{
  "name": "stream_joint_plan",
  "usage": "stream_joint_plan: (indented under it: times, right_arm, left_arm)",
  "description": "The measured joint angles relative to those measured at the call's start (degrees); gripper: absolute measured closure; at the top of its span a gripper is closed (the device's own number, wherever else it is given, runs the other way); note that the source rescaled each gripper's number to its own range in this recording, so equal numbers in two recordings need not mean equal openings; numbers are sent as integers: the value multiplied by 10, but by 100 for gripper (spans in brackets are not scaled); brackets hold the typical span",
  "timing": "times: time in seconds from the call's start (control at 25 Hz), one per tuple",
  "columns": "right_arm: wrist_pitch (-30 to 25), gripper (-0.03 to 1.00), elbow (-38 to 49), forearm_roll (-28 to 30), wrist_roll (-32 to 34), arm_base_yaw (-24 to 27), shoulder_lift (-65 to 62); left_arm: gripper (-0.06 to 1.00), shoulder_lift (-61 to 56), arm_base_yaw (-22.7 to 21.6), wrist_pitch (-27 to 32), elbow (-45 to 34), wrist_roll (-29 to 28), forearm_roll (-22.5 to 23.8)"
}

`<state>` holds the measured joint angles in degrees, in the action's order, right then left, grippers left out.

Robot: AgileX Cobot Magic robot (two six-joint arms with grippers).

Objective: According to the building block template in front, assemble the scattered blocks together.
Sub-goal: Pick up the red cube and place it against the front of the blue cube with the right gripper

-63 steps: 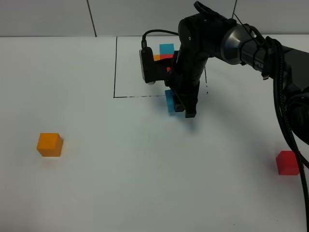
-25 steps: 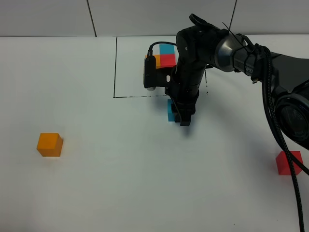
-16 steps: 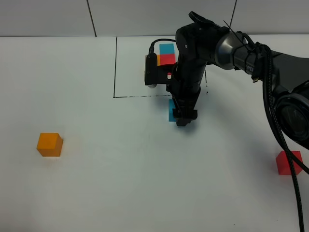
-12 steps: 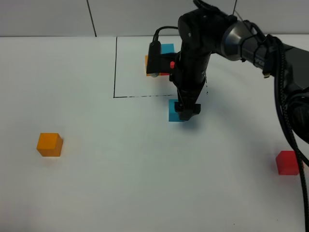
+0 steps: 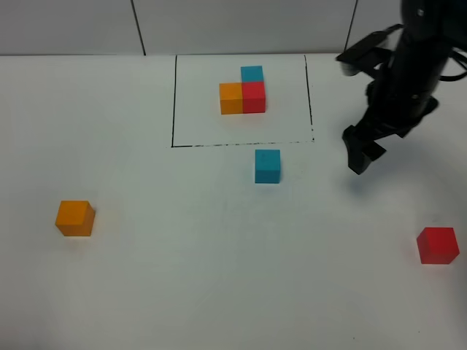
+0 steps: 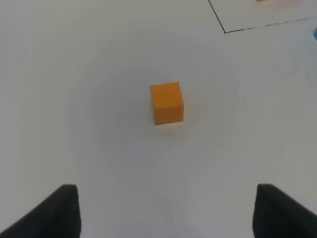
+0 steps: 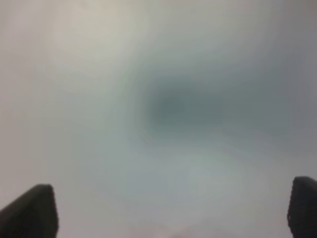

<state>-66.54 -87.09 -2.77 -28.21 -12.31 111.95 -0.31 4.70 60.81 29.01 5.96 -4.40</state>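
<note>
I need to grab the red cube [image 5: 438, 245] by its opposite sides with my right gripper next, to join it to the blue cube [image 5: 267, 165] like the template.
The building block template [image 5: 244, 91] is a joined orange, red and blue L inside a thin black frame [image 5: 174, 102] at the back. The scattered blue cube [image 5: 267, 165] sits just in front of the frame. The scattered orange cube [image 5: 75, 218] lies far left and also shows in the left wrist view [image 6: 167, 102]. The scattered red cube [image 5: 438, 245] lies far right. My right gripper [image 5: 360, 157] hangs right of the blue cube, open and empty [image 7: 168, 213]. My left gripper [image 6: 166, 218] is open and empty, short of the orange cube, and is out of the exterior view.
The white table [image 5: 219, 277] carries everything. A corner of the black frame line [image 6: 225, 30] shows in the left wrist view. The right wrist view is blurred and shows only table surface. A wall seam [image 5: 139, 25] runs behind the table.
My right gripper has let go of the blue cube, lifted off it and swung to the right. The blue cube stays just in front of the frame. The orange and red cubes have not moved.
</note>
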Motion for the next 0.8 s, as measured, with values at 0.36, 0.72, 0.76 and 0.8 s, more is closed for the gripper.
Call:
stream_joint_plan:
  times: [0.36,0.72,0.76,0.8]
  right_arm:
    - [194,12,334,51,252,96,-225]
    - [313,14,475,19,282,118,-254]
    - [328,14,487,13,282,118,-254]
    - [342,14,496,12,282,118,-254]
  left_arm:
    - [31,0,0,0,0,0,0]
    - [31,0,0,0,0,0,0]
    - [31,0,0,0,0,0,0]
    - [31,0,0,0,0,0,0]
